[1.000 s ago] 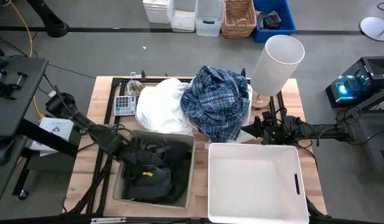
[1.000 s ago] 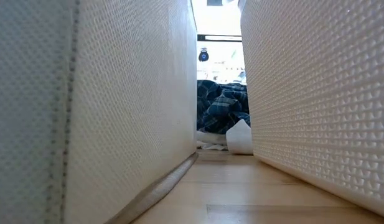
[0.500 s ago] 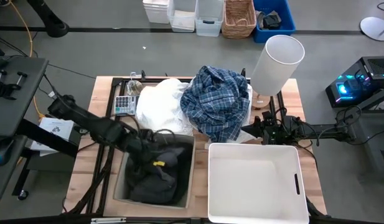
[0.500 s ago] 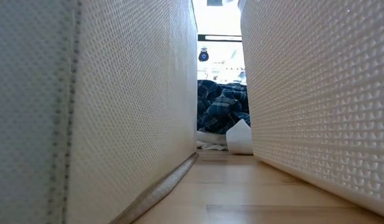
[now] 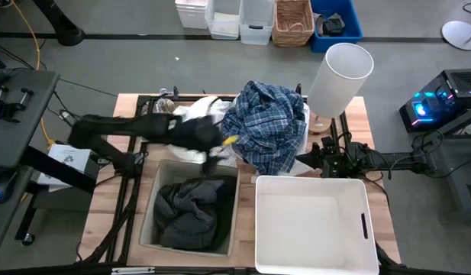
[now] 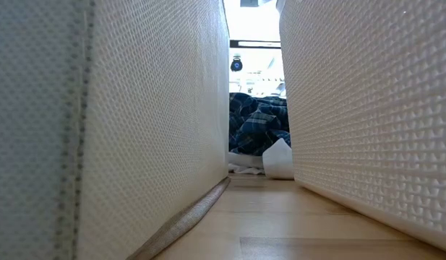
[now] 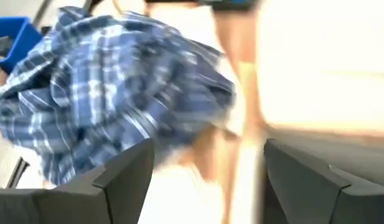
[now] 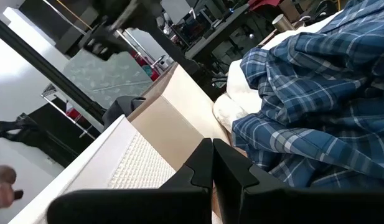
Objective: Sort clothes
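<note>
My left gripper will sort the plaid shirt [image 5: 267, 124] from the white clothes, gripping its bunched folds next.
A dark grey garment [image 5: 188, 215] lies crumpled inside the beige bin [image 5: 150, 200] at the near left. My left gripper [image 5: 222, 147] stands open over the white clothes [image 5: 191, 121], at the left edge of the blue-and-white plaid shirt [image 5: 267, 124]. Nothing is between its fingers [image 7: 126, 169] in the left wrist view, with the plaid shirt [image 7: 111, 106] just ahead of them. That shirt lies heaped on the white pile at the table's far middle. My right gripper [image 8: 213, 169] waits shut at the table's right [image 5: 310, 162], beside the shirt [image 8: 316, 118].
A rigid white bin [image 5: 311, 221] sits at the near right, close beside the beige bin. A white lampshade [image 5: 338, 76] stands at the far right, and a calculator [image 5: 151, 128] lies at the far left. The low view looks down the narrow gap between both bins to the shirt [image 6: 255, 126].
My left gripper has opened and let go of the dark grey garment, which has fallen into the beige bin. The gripper has then risen and swung toward the far edge and right, from over the bin to the plaid shirt's edge.
</note>
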Action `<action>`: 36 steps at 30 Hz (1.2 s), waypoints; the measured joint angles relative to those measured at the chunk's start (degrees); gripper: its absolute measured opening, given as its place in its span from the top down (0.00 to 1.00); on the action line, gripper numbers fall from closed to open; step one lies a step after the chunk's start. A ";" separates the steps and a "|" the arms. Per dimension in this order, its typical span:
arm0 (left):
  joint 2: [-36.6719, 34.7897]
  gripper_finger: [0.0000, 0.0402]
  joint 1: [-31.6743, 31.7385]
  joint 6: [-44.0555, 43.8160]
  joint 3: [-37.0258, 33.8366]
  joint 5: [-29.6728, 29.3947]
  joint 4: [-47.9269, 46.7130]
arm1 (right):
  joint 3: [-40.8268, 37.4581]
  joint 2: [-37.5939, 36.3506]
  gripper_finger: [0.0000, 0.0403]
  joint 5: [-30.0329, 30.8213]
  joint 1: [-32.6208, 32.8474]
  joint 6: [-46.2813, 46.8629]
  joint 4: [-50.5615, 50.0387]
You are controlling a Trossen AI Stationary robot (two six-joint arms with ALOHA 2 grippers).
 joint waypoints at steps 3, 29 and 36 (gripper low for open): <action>7.52 0.28 5.28 2.90 1.44 0.20 4.81 | 0.00 0.03 1.00 0.02 0.00 -0.32 -0.45; 49.69 0.88 13.39 5.86 25.02 -2.11 -6.44 | 0.00 0.01 1.00 -0.04 0.00 0.06 -0.36; 40.37 0.98 12.06 8.41 28.14 0.12 -5.79 | 0.00 0.03 1.00 -0.04 0.00 0.06 -0.46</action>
